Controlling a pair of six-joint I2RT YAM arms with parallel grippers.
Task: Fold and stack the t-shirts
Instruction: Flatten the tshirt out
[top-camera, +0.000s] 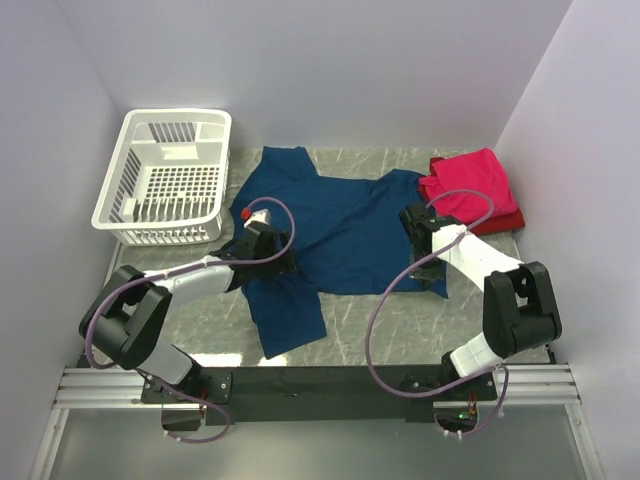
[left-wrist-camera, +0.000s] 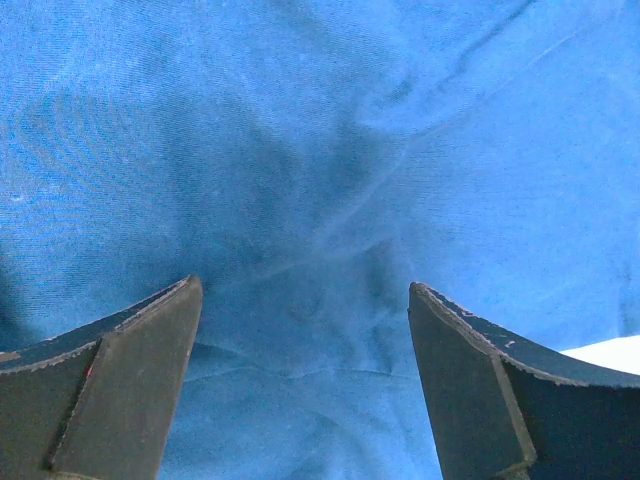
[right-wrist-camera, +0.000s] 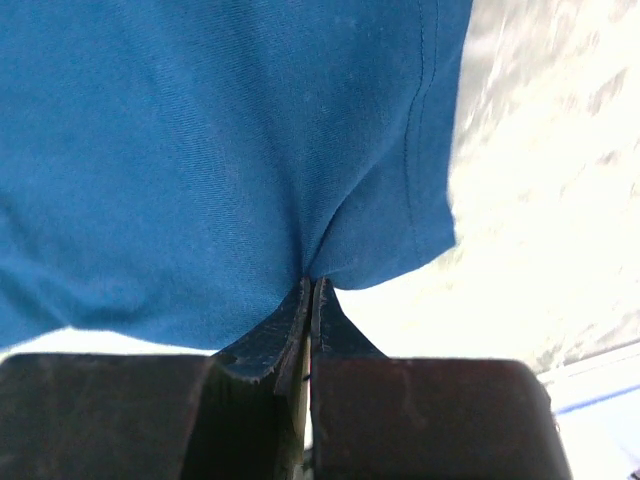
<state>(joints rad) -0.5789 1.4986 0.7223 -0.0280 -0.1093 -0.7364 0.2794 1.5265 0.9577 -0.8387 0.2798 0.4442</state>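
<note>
My left gripper will next grab the navy blue t-shirt (top-camera: 335, 225) by the sleeve sticking out toward the front, to fold the sleeve over the shirt's body.
A large navy blue t-shirt (top-camera: 335, 225) lies spread and rumpled across the middle of the table. At the back right, a folded pinkish-red t-shirt (top-camera: 468, 183) rests on a darker red one (top-camera: 503, 222). My left gripper (top-camera: 278, 262) hovers low over the blue shirt's left part, and its fingers (left-wrist-camera: 150, 360) stand wide open with only blue cloth (left-wrist-camera: 320, 180) under them. My right gripper (top-camera: 418, 232) is at the shirt's right side. In the right wrist view this gripper (right-wrist-camera: 310, 282) is shut on a pinch of the blue shirt (right-wrist-camera: 200, 150) close to its stitched hem.
A white slotted plastic basket (top-camera: 150, 215) stands at the back left, close to the left arm. Grey marble tabletop (top-camera: 380, 320) shows in front of the shirt. Lilac walls close in the left, back and right sides.
</note>
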